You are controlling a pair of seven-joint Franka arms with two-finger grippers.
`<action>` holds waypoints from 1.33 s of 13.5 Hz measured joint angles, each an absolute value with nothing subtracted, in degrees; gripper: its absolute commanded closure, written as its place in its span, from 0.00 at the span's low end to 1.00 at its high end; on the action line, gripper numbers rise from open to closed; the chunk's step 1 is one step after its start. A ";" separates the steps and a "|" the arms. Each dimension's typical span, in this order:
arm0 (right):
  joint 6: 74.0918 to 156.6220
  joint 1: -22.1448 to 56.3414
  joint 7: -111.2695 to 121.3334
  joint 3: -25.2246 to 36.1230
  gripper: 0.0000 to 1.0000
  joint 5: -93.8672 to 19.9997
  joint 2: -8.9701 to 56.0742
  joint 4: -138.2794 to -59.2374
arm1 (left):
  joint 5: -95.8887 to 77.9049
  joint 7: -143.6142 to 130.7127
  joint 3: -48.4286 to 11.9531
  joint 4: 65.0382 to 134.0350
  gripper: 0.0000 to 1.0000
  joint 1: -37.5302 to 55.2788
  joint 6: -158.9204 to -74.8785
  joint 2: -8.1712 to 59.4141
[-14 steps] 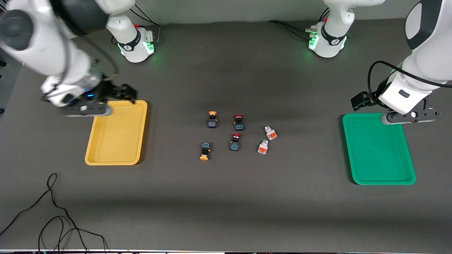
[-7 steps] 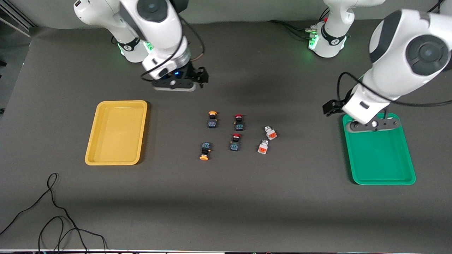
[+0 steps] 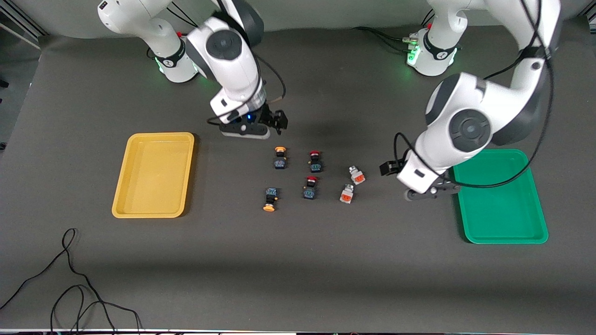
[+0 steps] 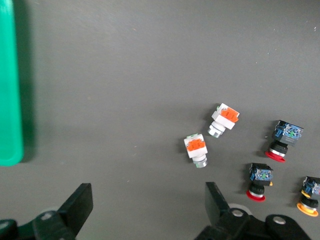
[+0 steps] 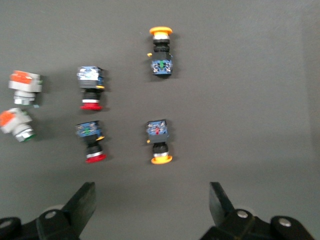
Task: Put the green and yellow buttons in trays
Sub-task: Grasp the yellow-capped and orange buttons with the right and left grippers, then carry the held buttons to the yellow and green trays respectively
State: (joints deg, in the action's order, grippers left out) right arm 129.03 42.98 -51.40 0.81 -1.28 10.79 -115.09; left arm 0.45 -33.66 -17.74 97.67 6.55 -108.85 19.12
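My left gripper should next pick up the white-grey switch by its body with the orange block (image 3: 358, 178). Then it can place the switch in the green tray (image 3: 500, 209).
Six switches lie in a cluster at mid-table. Two have orange-yellow caps (image 3: 280, 157) (image 3: 270, 199), two are white-grey with an orange block (image 3: 356, 175) (image 3: 346, 194), and two are red-capped (image 3: 315, 161). The yellow tray (image 3: 153, 177) lies at the right arm's end, the green tray (image 3: 500, 209) at the left arm's end. My right gripper (image 3: 247, 131) hangs open over bare table beside the cluster; its wrist view shows the yellow-capped pair (image 5: 161, 52) (image 5: 159, 141). My left gripper (image 3: 430, 191) hangs open over the table between the white-grey pair (image 4: 223, 119) (image 4: 196, 149) and the green tray's rim (image 4: 10, 100).
A loose black cable (image 3: 70, 288) lies on the dark mat near the front camera at the right arm's end. Both trays hold nothing. The red-capped switches (image 5: 90, 141) sit between the yellow-capped and the white-grey pairs.
Both arms have swung in from over their trays toward the switches in the middle. Both grippers stayed open. No switch has moved.
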 measured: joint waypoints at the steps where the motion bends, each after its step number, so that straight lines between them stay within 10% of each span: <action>1: 132.65 43.00 -51.40 0.81 0.00 -0.47 13.10 -116.64 | 0.45 -34.44 -17.74 98.85 0.00 6.68 -110.10 19.72; 11: 149.89 44.50 -51.40 0.59 0.05 0.36 30.68 -115.99 | 0.46 -48.33 -17.81 108.29 0.00 10.97 -126.85 28.13; 15: 149.89 44.50 -51.40 0.59 0.59 0.37 32.20 -115.17 | 0.46 -54.04 -17.83 108.98 0.00 11.46 -131.28 31.63; 18: 149.88 44.49 -51.40 0.62 0.82 0.37 32.48 -114.79 | 0.46 -56.54 -17.85 109.19 0.00 13.14 -135.69 34.37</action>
